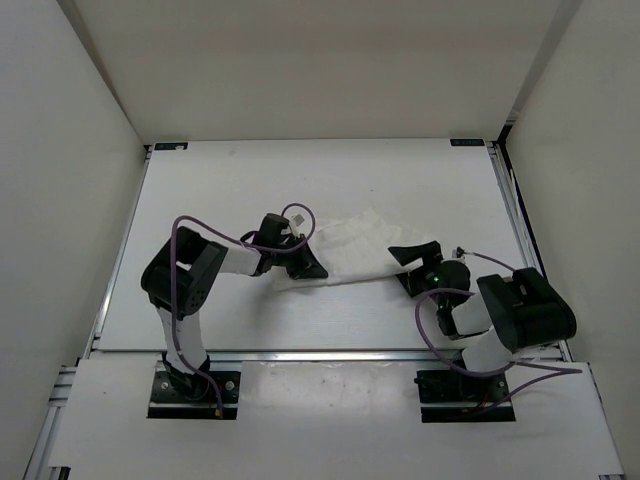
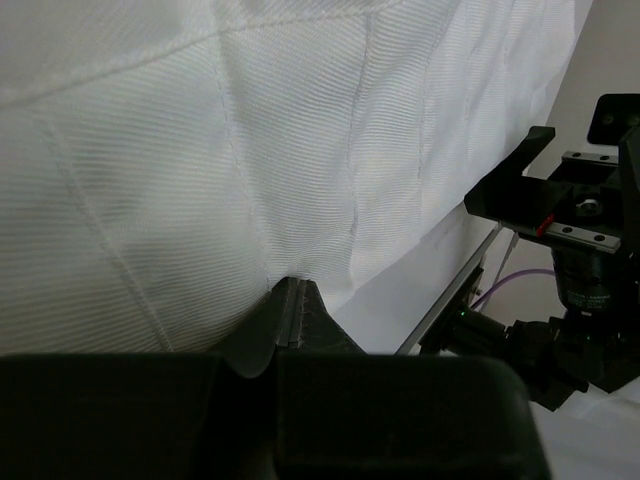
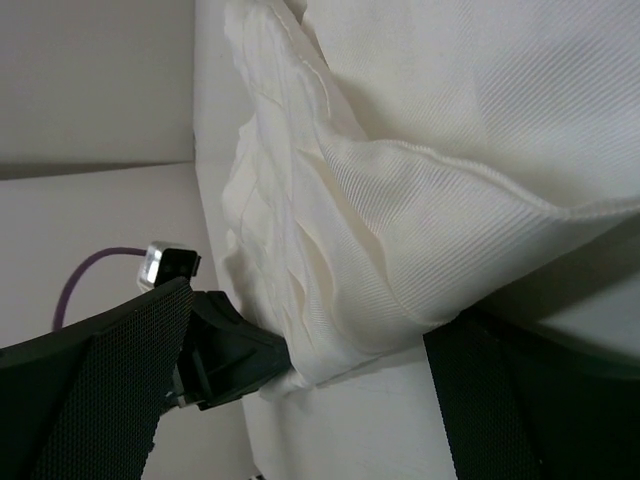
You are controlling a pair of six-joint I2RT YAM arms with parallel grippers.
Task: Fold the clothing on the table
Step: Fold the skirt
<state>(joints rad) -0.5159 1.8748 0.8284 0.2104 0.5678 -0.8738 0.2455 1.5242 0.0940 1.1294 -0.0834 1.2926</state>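
Note:
My right gripper grabs the clothing's hemmed fold (image 1: 399, 268) (image 3: 388, 302) next, at the edge opposite my left gripper, to fold that edge over.
The clothing (image 1: 352, 250) is a small white piece lying crumpled near the middle of the table (image 1: 250, 180). My left gripper (image 1: 303, 264) is shut over its left part; in the left wrist view the closed fingertips rest on top of the ribbed fabric (image 2: 200, 150), which fills most of that view. My right gripper (image 1: 408, 268) stands open at the clothing's right edge. In the right wrist view its two fingers (image 3: 100, 385) are wide apart, with a hemmed fold of the clothing (image 3: 400, 200) resting loosely between them, not clamped. The left gripper (image 3: 235, 355) shows there at the clothing's far end.
White walls enclose the table on three sides. An aluminium rail (image 1: 300, 352) runs along the near edge, by the arm bases. Purple cables (image 1: 215, 230) loop off both arms. The right arm's body (image 2: 580, 230) appears at the right of the left wrist view.

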